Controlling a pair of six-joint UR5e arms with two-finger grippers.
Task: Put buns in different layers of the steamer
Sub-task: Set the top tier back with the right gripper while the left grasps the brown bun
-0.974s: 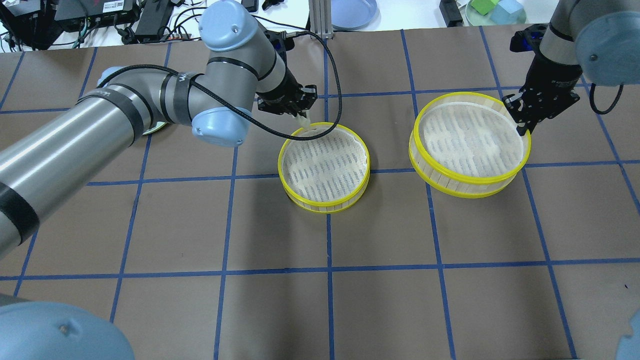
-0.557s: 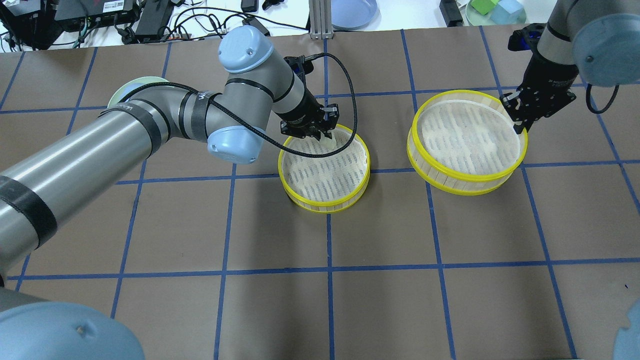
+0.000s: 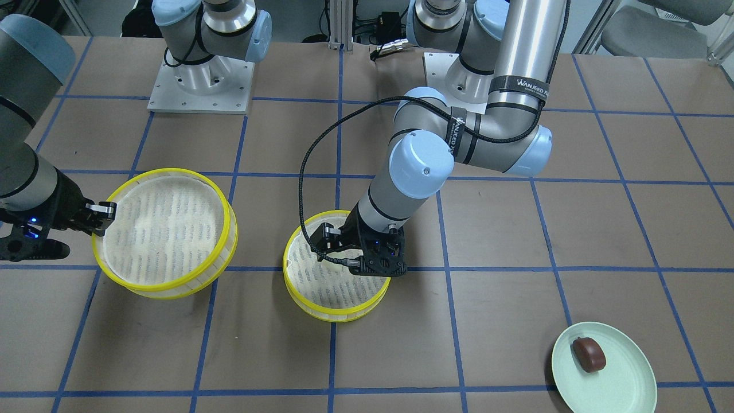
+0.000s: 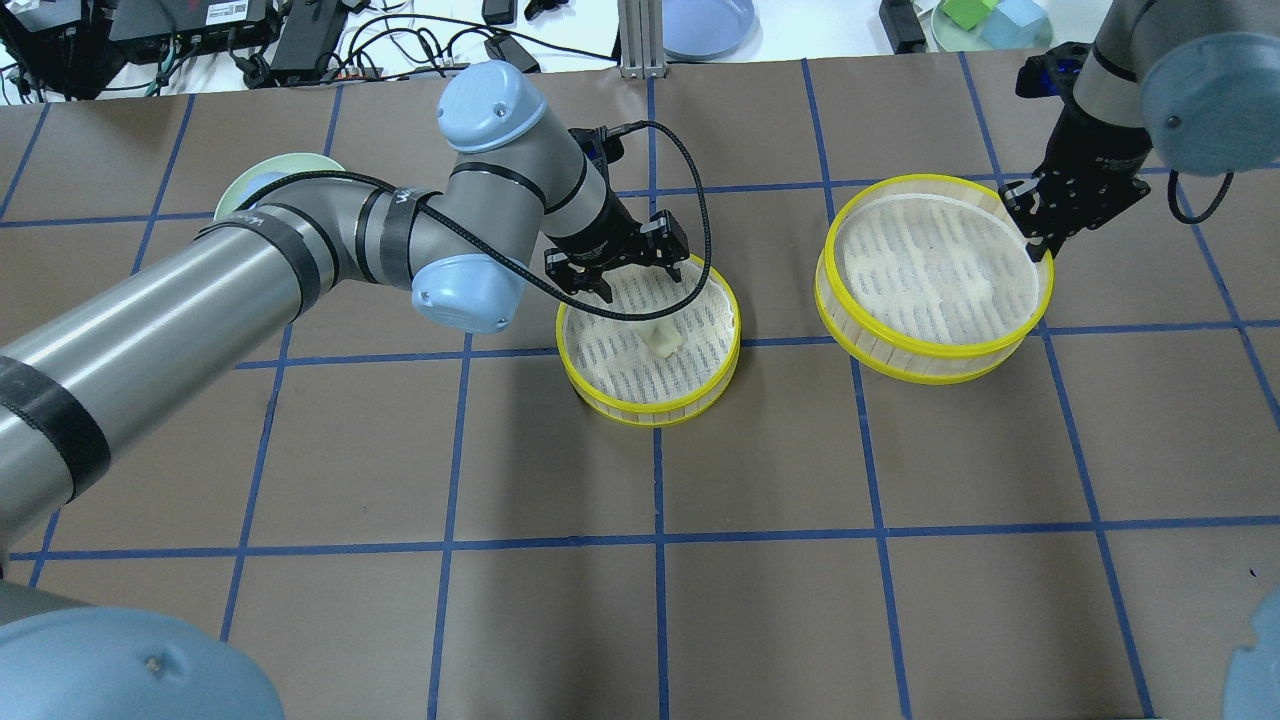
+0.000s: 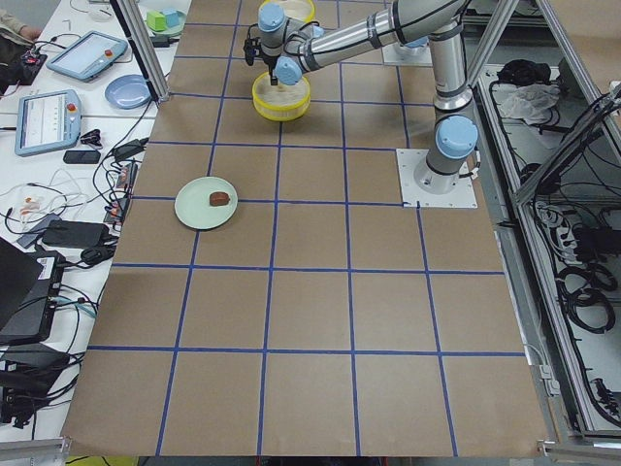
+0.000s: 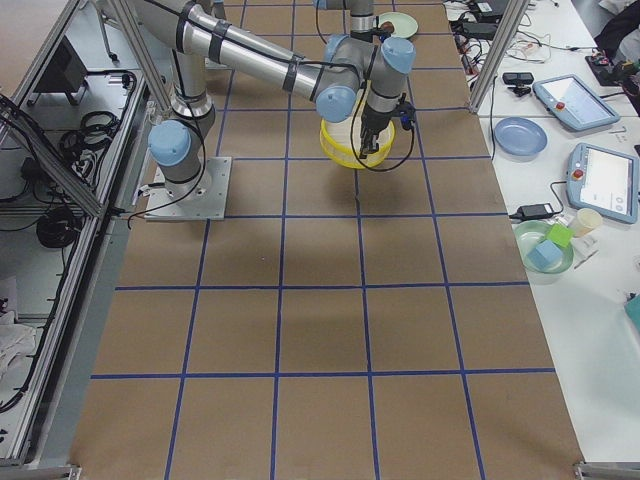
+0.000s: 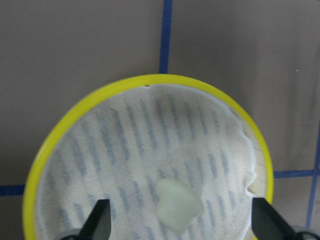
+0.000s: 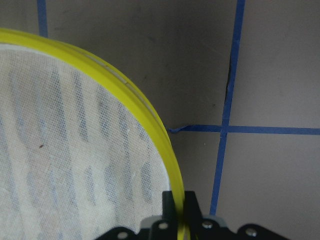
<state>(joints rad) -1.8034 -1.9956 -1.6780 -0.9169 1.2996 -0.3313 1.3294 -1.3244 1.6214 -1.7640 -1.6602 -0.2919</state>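
I will next use my left gripper to take the reddish-brown bun around its middle [image 3: 589, 354], so that I can place it in the upper steamer layer [image 3: 163, 227].
The cream-white bun [image 4: 662, 337] lies loose on the mesh of the middle steamer tray [image 4: 610, 400]; it also shows in the left wrist view [image 7: 179, 205]. My left gripper [image 4: 640, 283] is open and empty just above it, its fingers apart on either side of the bun. My right gripper [image 4: 1040, 243] is shut on the yellow rim of the second steamer tray [image 4: 900, 355] and holds it slightly tilted; the pinch shows in the right wrist view [image 8: 179, 207]. The reddish-brown bun [image 3: 589, 354] sits on the pale green plate [image 3: 622, 381], away from both grippers.
The green plate [image 4: 248, 178] shows partly behind my left arm. A blue plate [image 4: 705, 25], a dish of coloured blocks [image 4: 990, 20] and cables lie beyond the table's far edge. Brown matting with blue grid lines covers the table.
My left gripper moved over the middle tray and opened, and the cream bun dropped out of it onto the mesh. My right gripper drifted slightly farther away with its tray.
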